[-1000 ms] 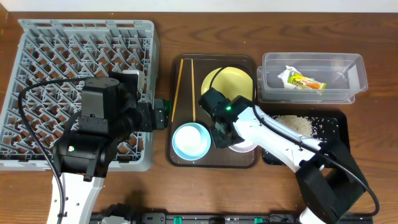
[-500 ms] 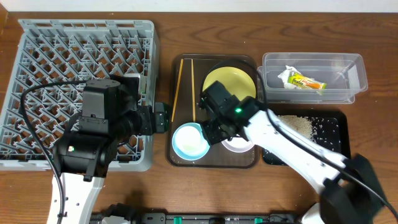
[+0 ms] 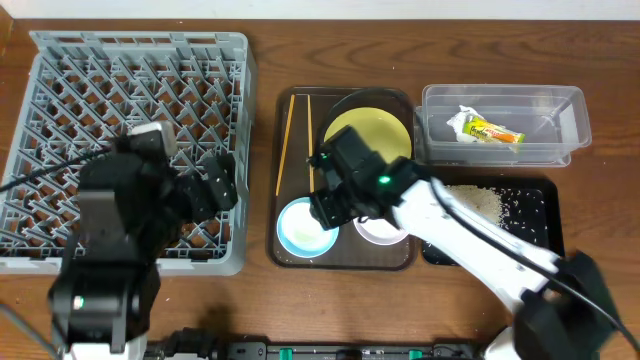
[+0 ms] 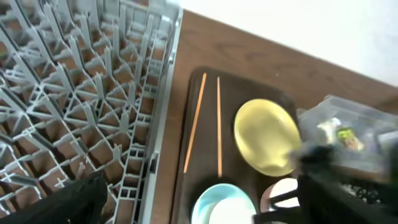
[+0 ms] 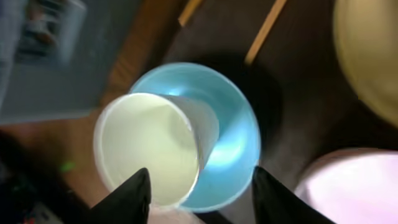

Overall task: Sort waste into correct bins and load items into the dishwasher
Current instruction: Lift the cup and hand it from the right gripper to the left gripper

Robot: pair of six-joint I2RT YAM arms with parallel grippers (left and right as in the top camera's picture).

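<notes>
The robot's right gripper next needs to grab the white cup by its rim (image 3: 314,235) (image 5: 195,177). That leaves the cup's closed end free to hand to the left gripper.
My right gripper (image 3: 322,205) is open and hangs low over the light blue bowl (image 3: 305,228), which holds the white cup (image 5: 149,149) standing upright. In the right wrist view my fingers (image 5: 199,199) straddle the cup and the bowl (image 5: 233,143) without closing. The white bowl (image 3: 380,230), the yellow plate (image 3: 370,135) and the chopsticks (image 3: 290,140) lie on the brown tray. My left gripper (image 3: 222,185) is open and empty over the right edge of the grey dish rack (image 3: 140,40). The snack wrapper (image 3: 492,133) and white paper (image 3: 462,120) lie in the clear tub (image 3: 560,100).
The brown serving tray (image 3: 345,258) sits between the rack and the bins. The black tray (image 3: 545,215) holds loose rice grains. My right arm crosses above the white bowl and the black tray. In the left wrist view the rack (image 4: 74,93) fills the left side.
My right gripper moved left from the white bowl to over the blue bowl and cup. My left arm pulled back left, further over the rack.
</notes>
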